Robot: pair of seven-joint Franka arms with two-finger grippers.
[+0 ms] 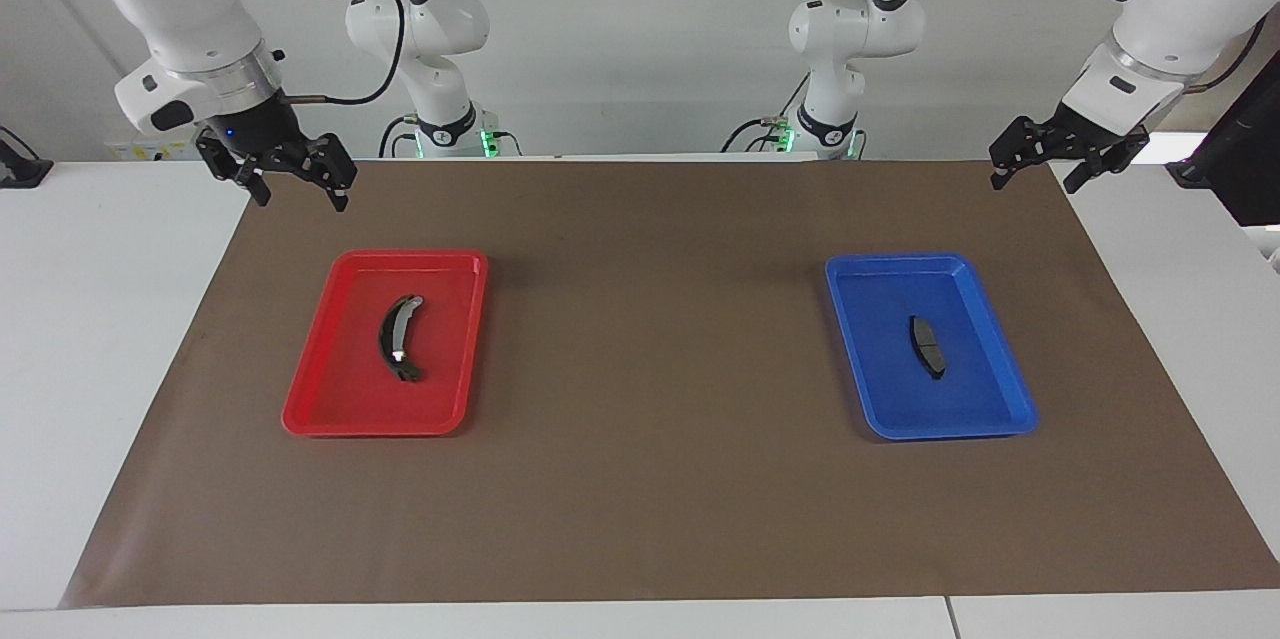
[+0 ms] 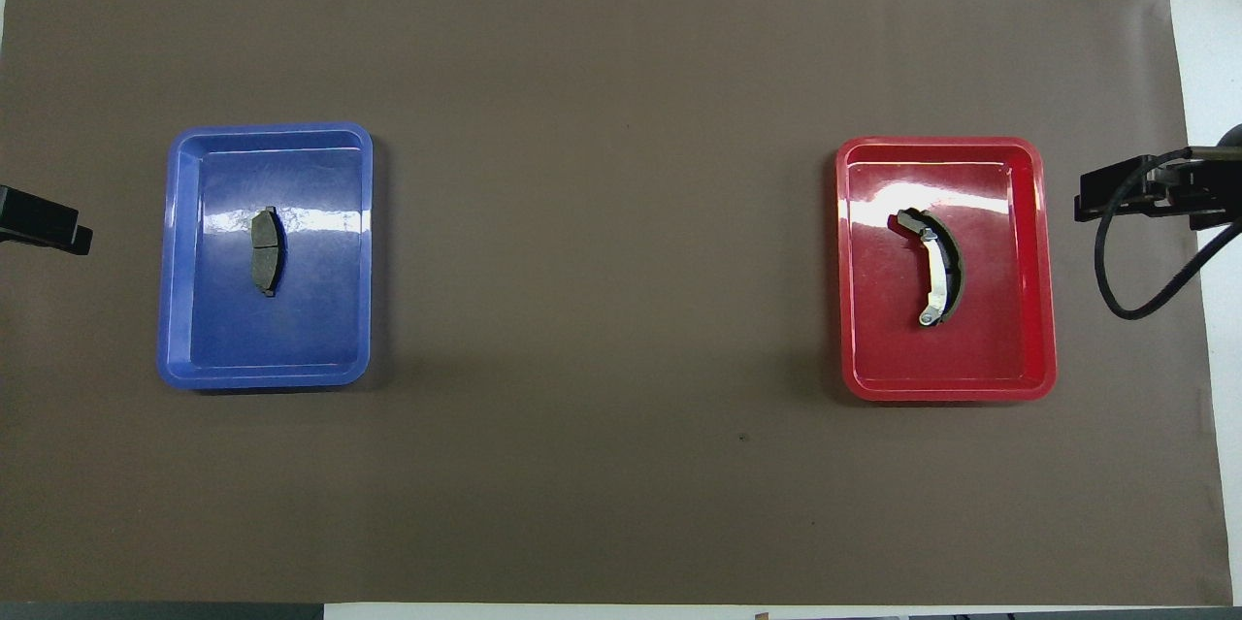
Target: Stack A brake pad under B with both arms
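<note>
The left gripper will next grab the short dark brake pad by its middle [image 2: 267,251], so that the robot can stack it under the curved brake shoe.
The A brake pad [image 1: 927,347], short, flat and dark, lies in the blue tray [image 1: 900,262] toward the left arm's end; it also shows in the overhead view [image 2: 264,251]. B [image 1: 398,339], the longer crescent piece with a silvery strip [image 2: 936,266], lies in the red tray [image 1: 410,256] toward the right arm's end. My left gripper [image 1: 1035,184] hangs open and empty in the air over the mat's corner, apart from the blue tray [image 2: 272,130]. My right gripper [image 1: 300,199] hangs open and empty over the mat's other corner, apart from the red tray [image 2: 936,143].
A brown mat [image 1: 650,339] covers the table between and around the two trays. White table shows past the mat's ends [image 1: 100,319]. A black cable [image 2: 1126,271] loops down from the right arm beside the red tray.
</note>
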